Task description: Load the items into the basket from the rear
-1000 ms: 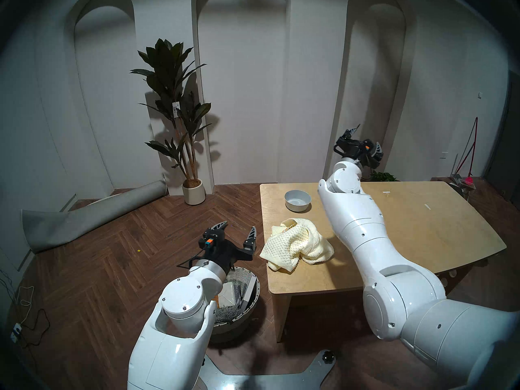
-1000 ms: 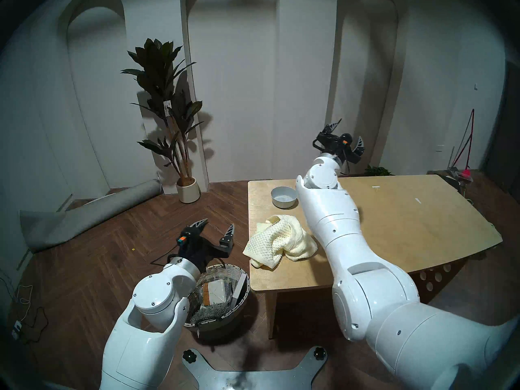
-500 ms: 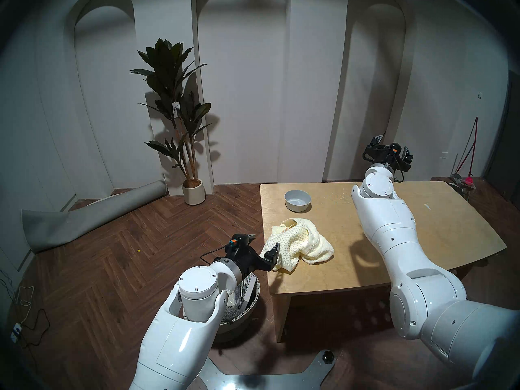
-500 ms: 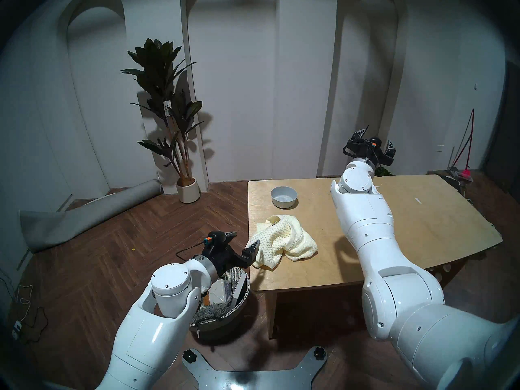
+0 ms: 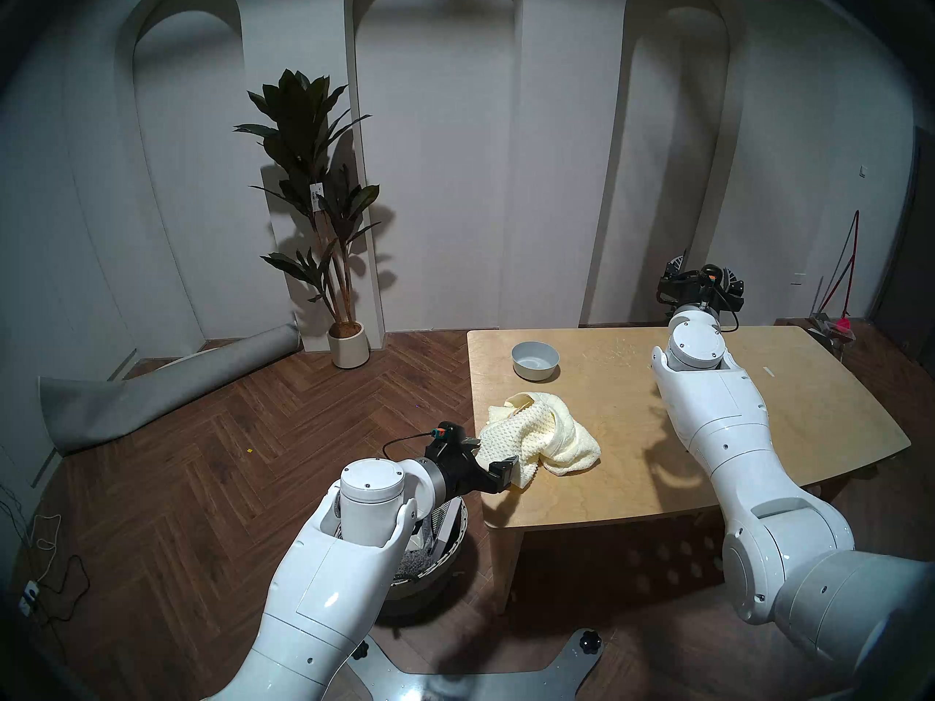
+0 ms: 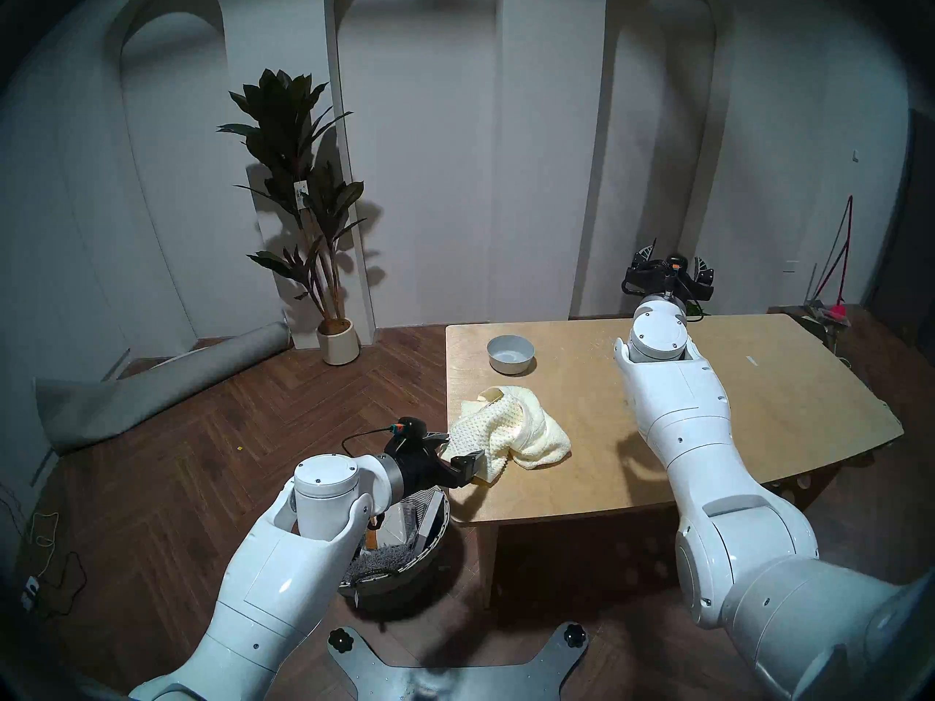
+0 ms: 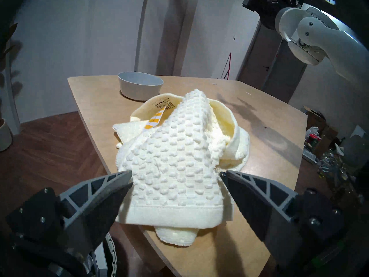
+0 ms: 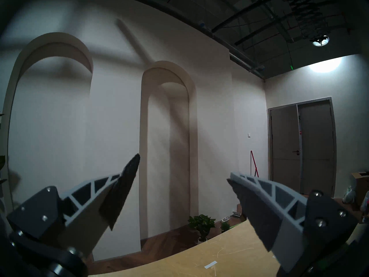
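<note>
The towel's hem sticks out from the crumpled heap. To load the towel into the basket, my left gripper should grab that hem next.
The cream-yellow waffle-knit towel (image 5: 541,439) lies crumpled at the wooden table's (image 5: 632,457) near left corner. My left gripper (image 5: 498,452) is open, with one finger on each side of the towel's near hem (image 7: 175,208). The hem lies between the fingers (image 7: 111,188). The small pale grey bowl (image 5: 535,361) stands behind the towel, at the table's far left. The wicker basket (image 6: 405,583) sits on the floor under my left arm. The bagged bread loaf (image 6: 397,523) partly shows inside it. My right gripper (image 5: 703,270) is open and empty, raised above the table's far edge.
A flat white box (image 6: 430,520) and a grey shaggy cloth (image 6: 374,563) lie in the basket. A potted plant (image 5: 348,346) and a rolled grey mat (image 5: 167,391) are on the floor at the left. My right forearm (image 5: 718,422) hangs over the table's middle.
My left gripper swung right from above the basket to the table corner and now straddles the towel's near hem. My right arm moved right, away from the bowl.
</note>
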Tool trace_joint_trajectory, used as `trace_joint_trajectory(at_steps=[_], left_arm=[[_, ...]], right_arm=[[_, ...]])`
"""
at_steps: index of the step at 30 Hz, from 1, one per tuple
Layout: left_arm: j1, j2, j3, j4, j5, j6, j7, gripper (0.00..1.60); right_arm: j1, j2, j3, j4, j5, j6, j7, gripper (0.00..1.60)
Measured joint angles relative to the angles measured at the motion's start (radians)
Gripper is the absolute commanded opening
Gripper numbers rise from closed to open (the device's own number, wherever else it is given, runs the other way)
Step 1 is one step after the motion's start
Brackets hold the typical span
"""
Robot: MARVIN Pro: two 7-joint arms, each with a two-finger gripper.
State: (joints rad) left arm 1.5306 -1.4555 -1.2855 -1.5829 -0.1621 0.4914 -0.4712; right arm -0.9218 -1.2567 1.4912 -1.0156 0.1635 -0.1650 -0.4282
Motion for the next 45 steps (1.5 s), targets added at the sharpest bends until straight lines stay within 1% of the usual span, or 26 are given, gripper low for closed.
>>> trace_joint_trajectory(at_steps=[4,10,11,12,13,14,15,16,17,26,31,33,36,39,45], left_arm=[[-0.040,-0.012,0.007,0.041,0.007,0.025,-0.019,1.60],[-0.095,-0.030,0.018,0.100,0.040,0.052,-0.033,1.60],[-0.101,-0.033,0.019,0.108,0.044,0.055,-0.033,1.47],[-0.108,-0.036,0.021,0.117,0.049,0.058,-0.035,1.27],[-0.118,-0.040,0.023,0.130,0.056,0.062,-0.036,0.82],[-0.127,-0.042,0.025,0.141,0.063,0.065,-0.037,0.69],[-0.134,-0.045,0.027,0.150,0.069,0.068,-0.038,0.69],[-0.143,-0.048,0.028,0.161,0.075,0.071,-0.039,0.38],[-0.153,-0.051,0.030,0.174,0.082,0.074,-0.041,0.00],[-0.238,-0.079,0.034,0.276,0.123,0.080,-0.070,0.00],[-0.280,-0.089,0.016,0.326,0.129,0.069,-0.093,0.00],[-0.298,-0.090,-0.001,0.339,0.126,0.064,-0.103,0.00],[-0.312,-0.087,-0.025,0.336,0.111,0.057,-0.113,0.00],[-0.313,-0.075,-0.066,0.303,0.086,0.044,-0.126,0.00],[-0.280,-0.045,-0.164,0.224,0.024,0.017,-0.153,0.00]], right_arm=[[-0.018,0.016,0.007,-0.025,0.015,0.028,0.030,1.60],[-0.043,0.034,0.019,-0.064,0.040,0.062,0.068,1.60],[-0.046,0.036,0.020,-0.070,0.043,0.067,0.073,1.60],[-0.049,0.039,0.022,-0.076,0.047,0.072,0.078,1.60],[-0.054,0.041,0.024,-0.085,0.052,0.079,0.085,1.60],[-0.058,0.044,0.026,-0.092,0.056,0.086,0.091,1.60],[-0.061,0.046,0.027,-0.099,0.060,0.092,0.096,1.60],[-0.065,0.048,0.029,-0.106,0.064,0.098,0.102,1.60],[-0.069,0.051,0.031,-0.115,0.069,0.106,0.109,1.60],[-0.107,0.070,0.045,-0.192,0.114,0.186,0.164,1.60],[-0.126,0.079,0.051,-0.228,0.136,0.238,0.190,1.60],[-0.134,0.082,0.052,-0.240,0.145,0.263,0.200,1.60],[-0.139,0.085,0.052,-0.249,0.150,0.285,0.207,1.60],[-0.140,0.089,0.052,-0.253,0.152,0.306,0.212,1.60],[-0.133,0.095,0.041,-0.244,0.147,0.337,0.216,1.60]])
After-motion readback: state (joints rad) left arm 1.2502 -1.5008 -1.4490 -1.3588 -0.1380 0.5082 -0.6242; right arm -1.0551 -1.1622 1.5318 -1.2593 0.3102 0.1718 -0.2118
